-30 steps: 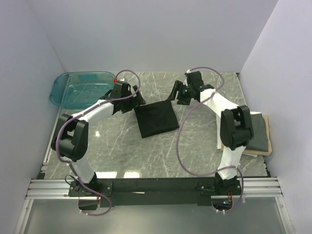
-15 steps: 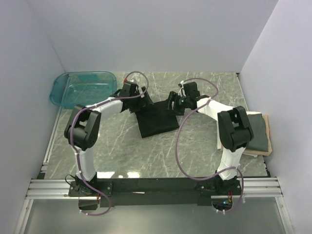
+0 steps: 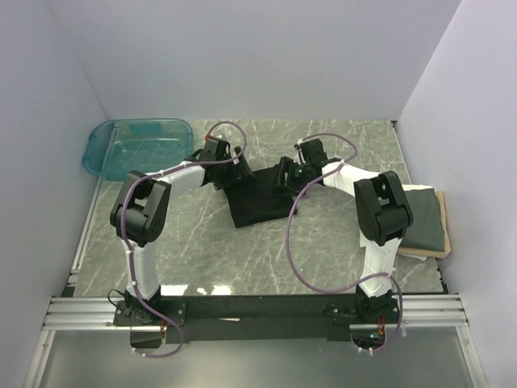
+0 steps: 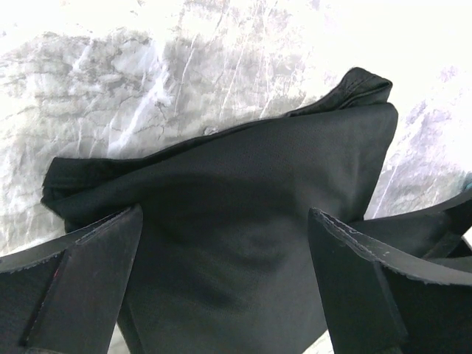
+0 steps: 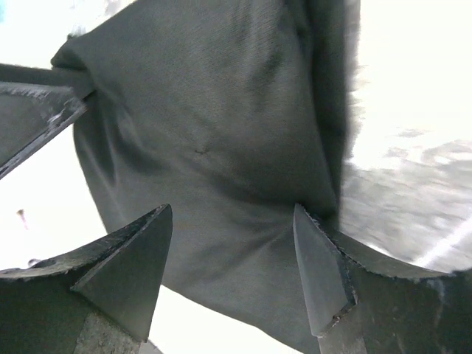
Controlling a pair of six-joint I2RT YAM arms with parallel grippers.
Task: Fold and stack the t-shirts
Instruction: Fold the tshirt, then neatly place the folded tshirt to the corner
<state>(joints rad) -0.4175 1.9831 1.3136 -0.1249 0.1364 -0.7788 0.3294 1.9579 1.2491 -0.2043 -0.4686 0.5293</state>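
Observation:
The t-shirt is lying flat below my right gripper's spread fingers, and they would miss it if they closed now. My right gripper needs to go lower before it closes on the black t-shirt [image 3: 260, 200] [image 5: 234, 215].
The black t-shirt [image 3: 260, 200] lies folded into a rough square in the middle of the marble table. My left gripper [image 3: 236, 172] is at its far left corner and my right gripper [image 3: 286, 173] at its far right corner. In the left wrist view the black shirt [image 4: 243, 162] fills the gap of my left gripper [image 4: 225, 214], whose jaws stand wide apart. In the right wrist view the shirt [image 5: 214, 110] lies between the spread jaws of my right gripper [image 5: 231, 208]. The dark grey t-shirt [image 3: 428, 217] lies folded at the right edge.
A tan board [image 3: 430, 251] lies under the grey shirt at the table's right edge. A clear teal tub [image 3: 137, 147] stands at the back left. White walls close in the back and both sides.
Both grippers have moved inward onto the far edge of the black shirt, the left from the left and the right from the right. The shirt has not visibly moved.

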